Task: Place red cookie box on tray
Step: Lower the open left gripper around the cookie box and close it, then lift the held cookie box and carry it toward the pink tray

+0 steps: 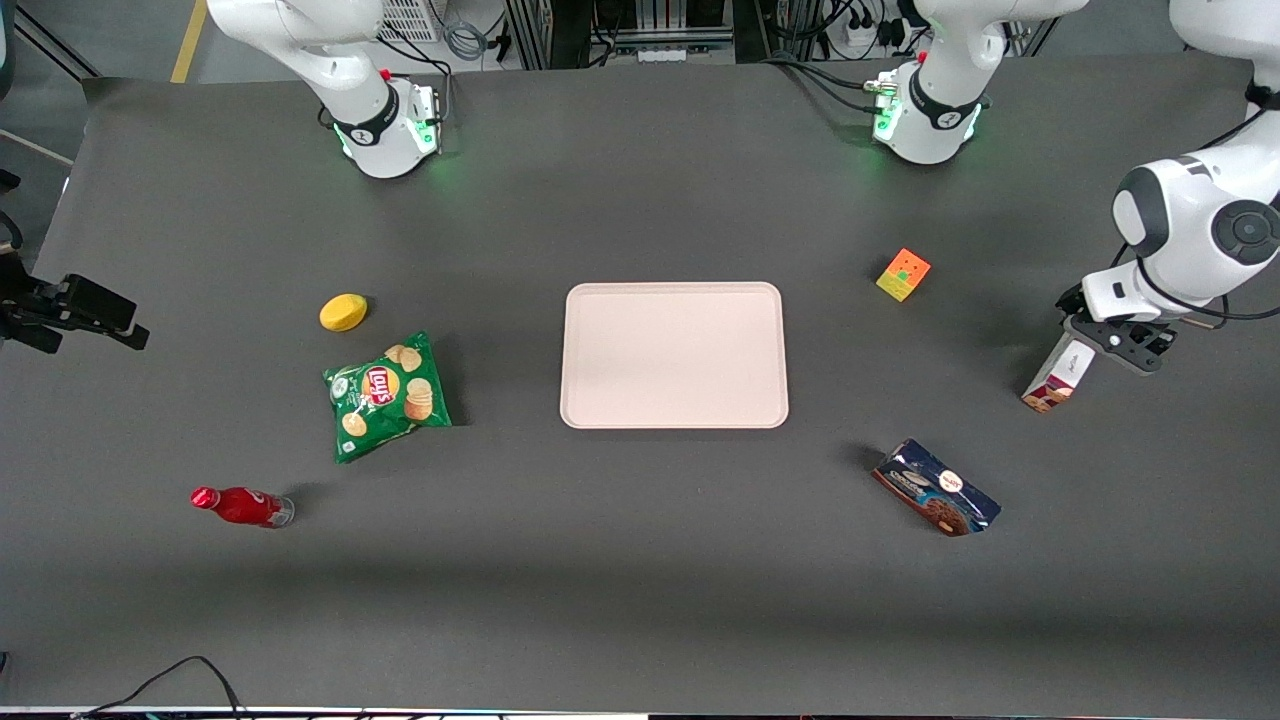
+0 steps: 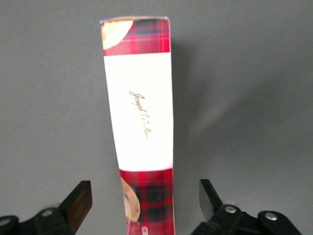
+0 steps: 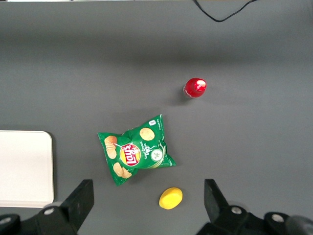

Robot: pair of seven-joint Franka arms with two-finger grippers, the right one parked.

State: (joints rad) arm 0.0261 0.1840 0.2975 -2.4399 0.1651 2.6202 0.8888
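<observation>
Next, my left gripper needs to grab the red cookie box by its plaid section beside the white label to set it on the pale tray.
The red cookie box, a long slim plaid carton with a white label band, lies on the dark table toward the working arm's end. My left gripper hangs over the box's end farther from the front camera. In the left wrist view the gripper is open, its fingers straddling the box with a gap on each side. The pale pinkish tray sits at the table's middle with nothing on it, well apart from the box.
A blue cookie package lies nearer the front camera than the box. A coloured cube sits between tray and working arm. A green chips bag, a yellow object and a red bottle lie toward the parked arm's end.
</observation>
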